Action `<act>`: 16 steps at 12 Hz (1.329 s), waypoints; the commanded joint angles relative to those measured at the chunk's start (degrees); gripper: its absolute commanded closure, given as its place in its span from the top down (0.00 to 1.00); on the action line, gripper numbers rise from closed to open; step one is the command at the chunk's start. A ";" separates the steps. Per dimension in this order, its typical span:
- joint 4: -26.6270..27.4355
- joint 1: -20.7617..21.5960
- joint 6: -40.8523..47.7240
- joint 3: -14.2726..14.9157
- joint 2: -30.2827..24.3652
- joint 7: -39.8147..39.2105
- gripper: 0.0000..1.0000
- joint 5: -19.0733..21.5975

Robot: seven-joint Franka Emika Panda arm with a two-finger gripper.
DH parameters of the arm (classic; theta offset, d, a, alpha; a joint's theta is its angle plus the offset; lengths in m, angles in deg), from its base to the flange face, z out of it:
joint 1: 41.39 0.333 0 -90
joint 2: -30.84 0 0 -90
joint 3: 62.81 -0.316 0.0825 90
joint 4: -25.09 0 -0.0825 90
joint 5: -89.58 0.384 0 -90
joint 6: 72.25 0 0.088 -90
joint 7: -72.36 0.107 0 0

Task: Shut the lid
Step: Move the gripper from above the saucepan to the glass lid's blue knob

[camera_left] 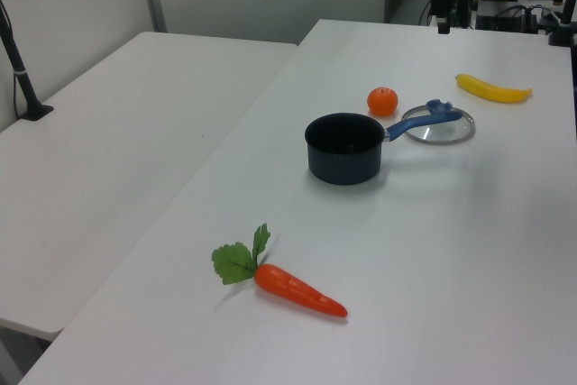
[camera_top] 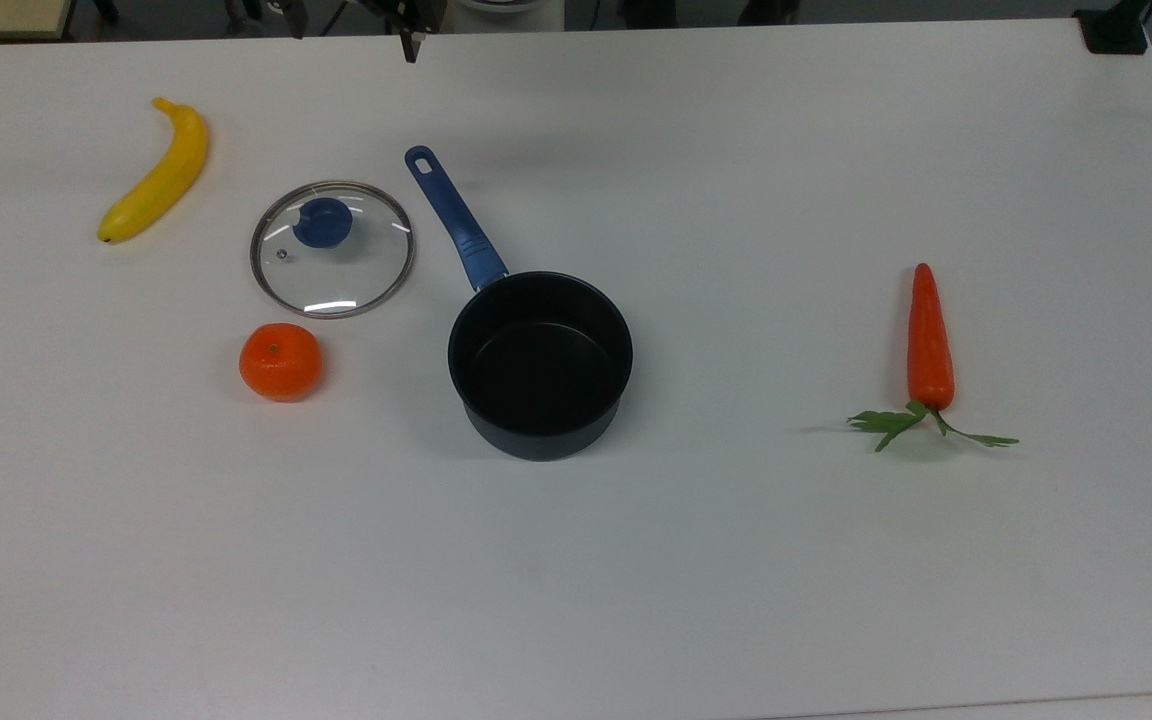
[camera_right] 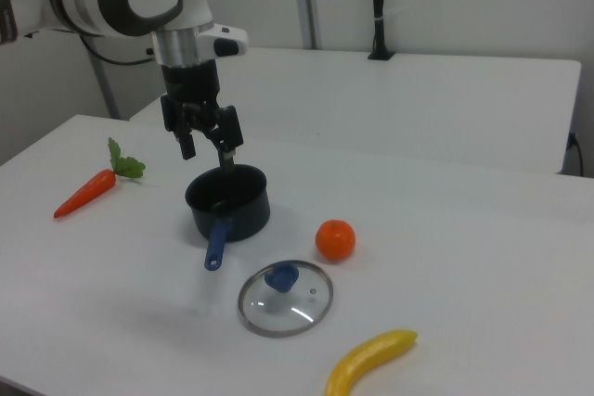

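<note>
The robot's gripper should next grab the glass lid [camera_left: 442, 131] by the blue knob [camera_left: 438, 106], which stands up, while the lid is wide and lies flat on the tabletop.
The lid [camera_top: 333, 249] is round clear glass with a metal rim and a blue knob [camera_top: 322, 222]. It lies flat on the white table [camera_top: 736, 560], just to the top view's left of the saucepan's blue handle [camera_top: 456, 215]. The dark saucepan [camera_top: 540, 365] stands uncovered and holds nothing. In the right view my gripper [camera_right: 208, 157] hangs open in the air over the saucepan [camera_right: 227, 201], well above the lid [camera_right: 285, 297], with nothing between its fingers. One finger [camera_top: 411, 40] pokes in at the top view's upper edge.
A yellow banana [camera_top: 156, 170] lies to the top view's left of the lid. An orange [camera_top: 280, 361] sits close below it. A carrot [camera_top: 930, 340] with green leaves lies far to the top view's right. In the left view a second white table [camera_left: 117, 132] adjoins.
</note>
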 commanded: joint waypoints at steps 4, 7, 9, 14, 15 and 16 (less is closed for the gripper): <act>0.23 -2.56 1.90 0.00 -3.73 -3.31 1.00 1.06; 3.04 -2.47 0.41 0.18 -6.37 -3.40 1.00 1.06; 3.31 -3.61 -0.91 0.18 -6.46 -2.87 1.00 2.37; 3.83 -9.32 -3.19 0.26 -5.58 -3.48 1.00 3.70; 4.97 -8.63 -3.28 3.49 -5.84 -3.74 1.00 3.27; 5.59 -8.10 -3.37 5.52 -5.85 -5.31 1.00 3.26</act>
